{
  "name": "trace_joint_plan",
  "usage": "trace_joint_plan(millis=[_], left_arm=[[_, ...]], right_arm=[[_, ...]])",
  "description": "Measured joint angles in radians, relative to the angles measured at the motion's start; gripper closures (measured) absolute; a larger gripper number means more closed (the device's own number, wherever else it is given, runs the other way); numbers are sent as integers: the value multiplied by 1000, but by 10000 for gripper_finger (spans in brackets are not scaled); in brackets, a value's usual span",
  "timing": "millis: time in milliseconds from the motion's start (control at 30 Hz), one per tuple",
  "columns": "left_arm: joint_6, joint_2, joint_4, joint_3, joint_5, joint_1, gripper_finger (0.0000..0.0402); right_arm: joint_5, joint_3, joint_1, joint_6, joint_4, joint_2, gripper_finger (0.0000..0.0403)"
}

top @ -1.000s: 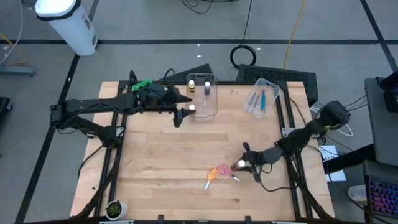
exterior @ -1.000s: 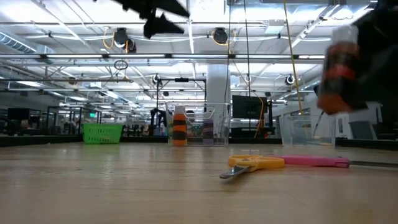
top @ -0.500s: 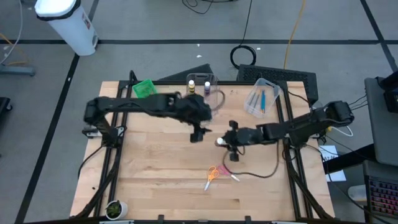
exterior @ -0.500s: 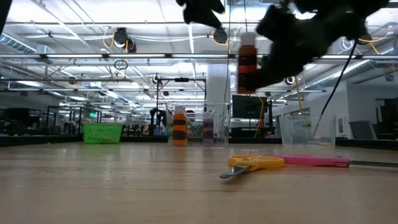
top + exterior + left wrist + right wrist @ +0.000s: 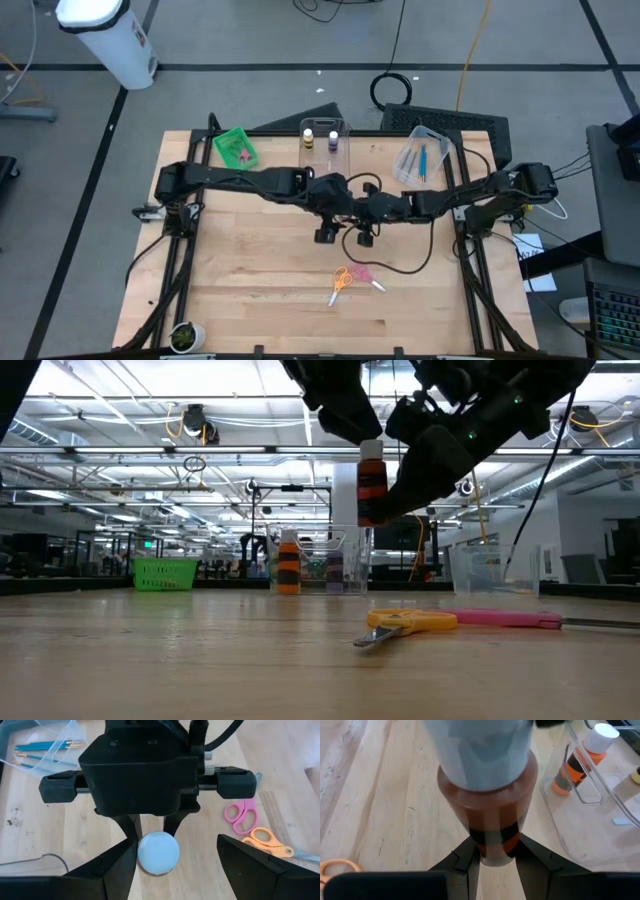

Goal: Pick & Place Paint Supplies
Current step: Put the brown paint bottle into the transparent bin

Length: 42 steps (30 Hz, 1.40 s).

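Note:
The brown paint bottle should go in the clear tub of bottles, so my left gripper will next grab it by its white-capped end (image 5: 158, 853).
A brown paint bottle (image 5: 372, 485) with a white cap (image 5: 157, 852) hangs upright over the middle of the table. My right gripper (image 5: 492, 860) is shut on it. My left gripper (image 5: 175, 860) is open and comes down from above. Its fingers stand on either side of the cap, one close beside it. Orange scissors (image 5: 341, 281) and pink scissors (image 5: 361, 272) lie flat on the wood nearer the front edge. My right gripper pinches the bottle's lower body (image 5: 492, 842) between its two fingers. The fingers come slanting down from the table's right side. The bottle stands upright, cap up, lifted well clear of the table. My left gripper has one finger (image 5: 117, 862) next to the cap; whether it touches, I cannot tell.
A clear tub (image 5: 326, 150) at the far middle holds yellow and purple bottles, with an orange bottle (image 5: 575, 762) at its near end. A second clear tub (image 5: 420, 157) with brushes stands at the far right, and a green bin (image 5: 236, 147) at the far left.
My right gripper has carried the brown bottle up and leftward, from the near right to the table's middle. My left gripper has come from the far tub toward the middle and down over the bottle's cap. It has rolled as it went and stayed open.

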Motion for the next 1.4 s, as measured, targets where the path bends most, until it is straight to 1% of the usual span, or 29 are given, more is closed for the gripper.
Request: trace_joint_plan(millis=[133, 233, 300, 500, 600, 667, 900, 1067, 1133, 1233, 1300, 1400], left_arm=[[-28, 0, 3, 0, 1, 8, 131], [-48, 0, 3, 0, 9, 12, 152], [-51, 0, 5, 0, 26, 15, 178], [-57, 8, 32, -9, 37, 17, 284], [-42, 6, 35, -9, 52, 17, 287], [-29, -8, 15, -9, 47, 16, 287], [-2, -131, -36, -8, -73, 16, 287], [34, -215, -26, -9, -140, 29, 287], [38, -235, -8, -8, -124, 55, 287], [65, -237, 41, -33, -50, 130, 287], [62, -235, 97, -76, 18, 193, 287], [26, -235, 240, -177, 111, 284, 287]], right_arm=[[0, 0, 0, 0, 4, -1, 308], [1, 0, 0, 1, 10, -3, 308], [0, 0, 0, -2, 9, -3, 307], [-6, -3, 3, -2, 35, 0, 303], [1, -3, 7, 33, 56, -1, 287], [1, -3, 2, 62, 52, -1, 268], [5, 0, 0, 20, 18, -4, 187], [2, 0, 0, 19, -53, -4, 149], [2, 0, 0, 30, -67, -4, 140], [0, 0, 1, 47, -72, -5, 133], [-1, 0, 1, 58, -75, -4, 131], [-1, 0, 6, 73, -85, -5, 133]])
